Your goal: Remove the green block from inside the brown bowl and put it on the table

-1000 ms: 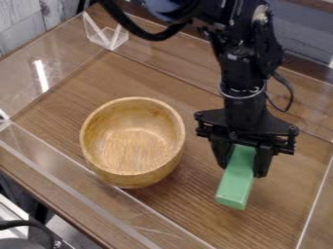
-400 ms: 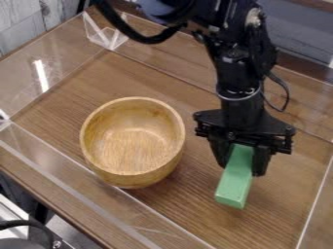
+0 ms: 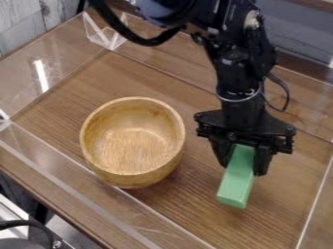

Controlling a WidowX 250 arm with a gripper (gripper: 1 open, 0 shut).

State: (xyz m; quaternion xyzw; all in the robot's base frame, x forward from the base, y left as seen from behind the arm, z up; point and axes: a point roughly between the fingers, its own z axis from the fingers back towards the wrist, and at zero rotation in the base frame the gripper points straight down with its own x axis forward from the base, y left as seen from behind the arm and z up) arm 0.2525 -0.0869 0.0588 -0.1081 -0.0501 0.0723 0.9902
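I need to open my gripper: the green block's lower end [image 3: 232, 197] is at the tabletop beside the bowl [image 3: 131, 141], so the block would lie there.
The green block [image 3: 239, 185] is outside the brown bowl [image 3: 131, 141], to the bowl's right, slanting down toward the front of the table [image 3: 156, 83]. My gripper [image 3: 244, 160] points straight down over the block's upper end. Its two dark fingers [image 3: 223, 156] press against the block's sides, so the gripper is shut on the block. The block's lower end is at or just above the tabletop; I cannot tell whether it touches. The bowl is upright and empty, a short gap left of the gripper.
Clear acrylic walls [image 3: 78, 209] edge the table at the front, left and back. A small clear bracket stands at the back left. Black cables [image 3: 136, 24] trail from the arm above the table's rear.
The arm has shifted very slightly left. The block and the bowl have not visibly moved.
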